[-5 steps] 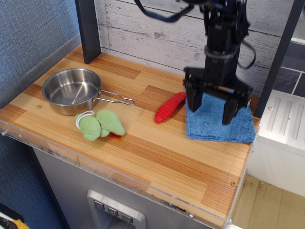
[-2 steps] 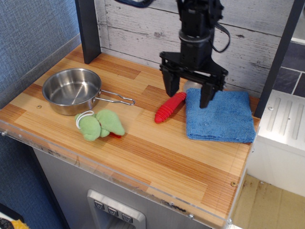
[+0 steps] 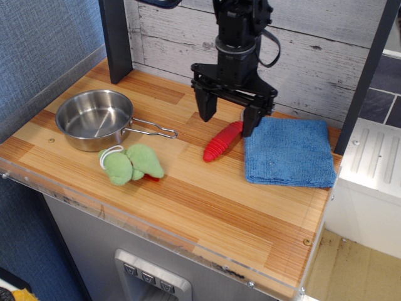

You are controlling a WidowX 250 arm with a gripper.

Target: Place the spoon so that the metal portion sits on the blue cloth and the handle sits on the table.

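My gripper grabs the spoon by its red ribbed handle (image 3: 223, 141) next, so the spoon's metal portion stays free to sit on the blue cloth (image 3: 289, 152).
The spoon's red ribbed handle (image 3: 223, 141) lies on the wooden table (image 3: 207, 200), slanting from lower left to upper right, its upper end at the left edge of the blue cloth (image 3: 289, 152). The metal portion is hidden behind the gripper's right finger. My black gripper (image 3: 227, 123) is open, pointing down, just above and behind the handle's upper end, fingers spread to either side of it. It holds nothing.
A steel pan (image 3: 94, 118) with a wire handle stands at the left. A green plush toy (image 3: 130, 163) lies in front of it. A dark post (image 3: 115, 40) stands at the back left. A white plank wall runs behind. The table's clear rim (image 3: 188, 248) runs along the front.
The open gripper has moved left, from over the blue cloth to over the upper end of the red handle. The spoon and cloth have not moved.
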